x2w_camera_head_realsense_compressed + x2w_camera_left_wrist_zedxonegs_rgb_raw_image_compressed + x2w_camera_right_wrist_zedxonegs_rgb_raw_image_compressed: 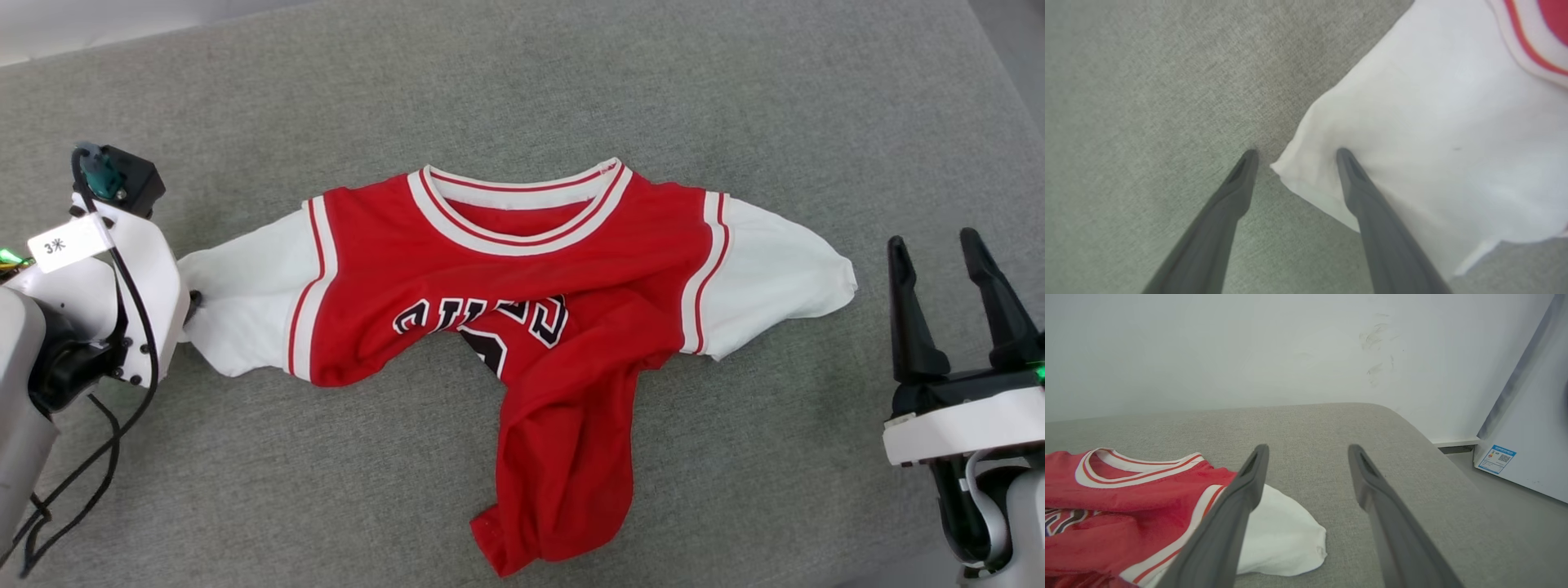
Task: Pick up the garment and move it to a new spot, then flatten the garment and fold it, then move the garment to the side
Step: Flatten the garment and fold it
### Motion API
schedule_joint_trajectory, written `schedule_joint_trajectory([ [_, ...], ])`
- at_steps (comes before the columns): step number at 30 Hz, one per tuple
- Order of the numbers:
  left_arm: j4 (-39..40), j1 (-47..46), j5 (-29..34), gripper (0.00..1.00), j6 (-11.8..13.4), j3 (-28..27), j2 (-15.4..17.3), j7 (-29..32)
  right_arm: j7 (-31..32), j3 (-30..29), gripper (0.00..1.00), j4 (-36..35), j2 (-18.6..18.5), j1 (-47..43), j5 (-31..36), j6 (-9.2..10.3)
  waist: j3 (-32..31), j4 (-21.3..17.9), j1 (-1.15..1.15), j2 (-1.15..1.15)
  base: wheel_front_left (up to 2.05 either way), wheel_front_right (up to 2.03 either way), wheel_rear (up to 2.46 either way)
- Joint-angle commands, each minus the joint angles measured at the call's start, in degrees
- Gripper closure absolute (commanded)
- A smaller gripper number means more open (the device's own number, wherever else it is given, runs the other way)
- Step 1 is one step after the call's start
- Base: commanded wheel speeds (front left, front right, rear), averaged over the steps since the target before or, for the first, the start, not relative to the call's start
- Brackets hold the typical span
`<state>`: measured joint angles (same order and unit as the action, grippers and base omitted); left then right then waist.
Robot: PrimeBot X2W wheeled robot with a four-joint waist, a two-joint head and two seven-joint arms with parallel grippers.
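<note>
My right gripper grabs the garment by the sleeve's puckered hem edge (847,283) next, since the white sleeve (769,266) lies slack on the cushion.
The garment (522,294), a red jersey with white sleeves and black lettering, lies on the grey cushion, collar away from me, its lower body bunched into a twisted strip toward the near edge. My left gripper (1294,154) is open, pointing down at the corner of the left white sleeve (1412,134); one finger rests on the sleeve, the other on the cushion beside it. In the head view only one of its fingertips shows past the wrist. My right gripper (935,245) stands open, empty, to the right of the right sleeve (1282,543).
The grey cushion (735,106) has a rounded far right corner (1392,416), with a white wall behind it. A white appliance with a blue label (1496,459) stands on the floor at the right. A black cable (90,457) hangs from the left arm.
</note>
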<state>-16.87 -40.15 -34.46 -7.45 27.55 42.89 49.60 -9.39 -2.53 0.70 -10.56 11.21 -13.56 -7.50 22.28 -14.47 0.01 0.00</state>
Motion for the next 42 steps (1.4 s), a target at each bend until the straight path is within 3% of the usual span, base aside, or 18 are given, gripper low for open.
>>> schedule_joint_trajectory([
  [1, -0.97, 0.53, -0.97, 0.00, 0.06, 1.90, 0.15, 1.99, -0.53, 0.39, 0.00, 0.34, 0.22, 1.00, -0.05, 0.03, 0.44, -0.30, -0.01, 0.00, 0.00, 0.00, 0.00],
  [5, -0.71, 1.73, -3.13, 0.00, -0.07, 4.78, 0.63, 5.16, -0.91, 0.61, 0.00, 0.75, -0.09, 1.51, -0.20, 0.02, 0.95, -0.13, -0.01, 0.00, 0.00, 0.00, 0.00],
  [6, -0.80, 1.70, -3.39, 0.34, -0.07, 4.85, 0.61, 4.97, -1.02, 0.57, 0.00, 0.88, -0.19, 1.59, -0.18, 0.02, 1.04, 0.00, -0.01, 0.00, 0.00, 0.00, 0.00],
  [7, -1.10, 1.62, -3.73, 1.00, -0.01, 4.49, 0.27, 4.25, -1.05, 0.59, 0.00, 1.02, -0.31, 1.65, -0.13, 0.02, 1.10, 0.14, -0.01, 0.00, 0.00, 0.00, 0.00],
  [16, -1.12, -0.39, -0.78, 1.00, 1.45, 0.73, -1.95, -12.24, 2.61, 1.11, 0.00, 2.52, -2.74, 1.35, 0.87, 0.02, -1.33, 2.41, -0.01, 0.00, 0.00, 0.00, 0.00],
  [21, 1.05, -1.06, 1.03, 1.00, 2.26, -0.53, -2.65, -20.31, 9.07, 1.65, 0.00, 2.89, -5.38, 1.13, 1.25, 0.03, -2.90, 4.32, -0.01, 0.00, 0.00, 0.00, 0.00],
  [26, 6.62, -0.34, 0.82, 1.00, 2.11, -1.67, -3.47, -27.00, 21.33, 1.32, 0.00, 3.03, -9.63, 2.66, 0.09, 0.03, -4.27, 7.09, -0.01, 0.00, 0.00, 0.00, 0.00],
  [34, 19.67, 4.41, -0.58, 1.00, 3.49, -1.63, -4.80, -29.74, 42.95, 0.13, 0.00, 5.83, -13.00, 6.45, -2.52, 0.03, -4.30, 11.13, -0.01, 0.00, 0.00, 0.00, 0.00],
  [42, 30.54, 7.79, 0.32, 1.00, 5.51, -0.21, -4.77, -28.99, 51.67, 0.48, 0.00, 11.37, -14.77, 9.77, -2.15, 0.03, -2.78, 14.40, -0.01, 0.00, 0.00, 0.00, 0.00],
])
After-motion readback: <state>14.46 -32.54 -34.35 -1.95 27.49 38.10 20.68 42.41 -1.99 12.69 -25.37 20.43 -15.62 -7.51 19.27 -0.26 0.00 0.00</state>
